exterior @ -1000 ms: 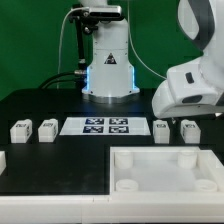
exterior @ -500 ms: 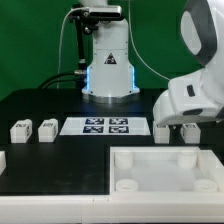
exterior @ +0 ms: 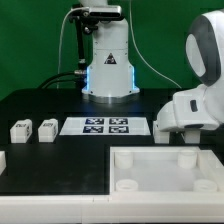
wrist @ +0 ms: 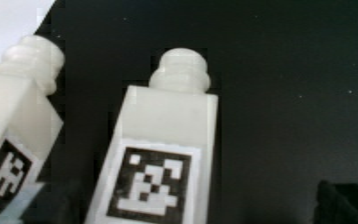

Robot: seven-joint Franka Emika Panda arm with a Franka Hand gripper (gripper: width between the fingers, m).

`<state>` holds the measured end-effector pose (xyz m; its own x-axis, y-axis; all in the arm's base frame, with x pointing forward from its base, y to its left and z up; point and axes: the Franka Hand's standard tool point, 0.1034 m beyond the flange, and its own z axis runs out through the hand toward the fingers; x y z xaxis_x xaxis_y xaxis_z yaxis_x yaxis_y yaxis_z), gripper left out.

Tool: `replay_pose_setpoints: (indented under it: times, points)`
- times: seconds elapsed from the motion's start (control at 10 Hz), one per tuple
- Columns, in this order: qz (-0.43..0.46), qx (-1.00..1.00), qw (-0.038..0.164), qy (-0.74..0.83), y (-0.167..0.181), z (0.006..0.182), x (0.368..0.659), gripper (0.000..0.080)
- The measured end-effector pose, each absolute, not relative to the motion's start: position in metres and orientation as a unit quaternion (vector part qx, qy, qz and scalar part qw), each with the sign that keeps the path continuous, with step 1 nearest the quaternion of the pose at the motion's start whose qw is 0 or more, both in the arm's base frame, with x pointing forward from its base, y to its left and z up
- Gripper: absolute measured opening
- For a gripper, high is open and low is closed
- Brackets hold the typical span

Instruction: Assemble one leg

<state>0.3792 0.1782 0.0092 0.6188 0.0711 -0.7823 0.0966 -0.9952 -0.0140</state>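
The middle leg's tagged body point(wrist: 153, 185) has my fingers reaching down on both sides of it, so they would hold the leg's body if I closed now.
Two white legs with black-and-white tags lie on the black table at the exterior view's left point(exterior: 20, 130) point(exterior: 46, 130). Two more fill the wrist view: one in the middle point(wrist: 167, 150) and one beside it point(wrist: 16, 120), both with rounded pegs. My gripper point(exterior: 176, 134) hangs low over the exterior view's right, where its white hand partly hides those two legs. It looks open, with one dark finger point(wrist: 350, 200) apart from the middle leg's side. It holds nothing.
The large white tray-like piece point(exterior: 165, 152) with round corner sockets lies at the front. The marker board point(exterior: 105, 126) lies between the leg pairs. The robot base point(exterior: 108, 70) stands behind it.
The arm has come down and toward the exterior view's right over the two right legs. They showed below the hand before and are now partly hidden by it.
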Motion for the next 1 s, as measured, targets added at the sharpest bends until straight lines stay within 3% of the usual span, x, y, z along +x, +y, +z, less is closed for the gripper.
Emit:
replay_pose_setpoints:
  times: [0.1, 0.3, 1.0]
  points:
    - [-0.434, 0.899, 0.015, 0.047, 0.1782, 0.0092, 0.3791, 0.064]
    - [-0.434, 0.899, 0.015, 0.047, 0.1781, 0.009, 0.3789, 0.0292]
    - [-0.433, 0.9, 0.009, 0.059, 0.1744, 0.0119, 0.383, 0.029]
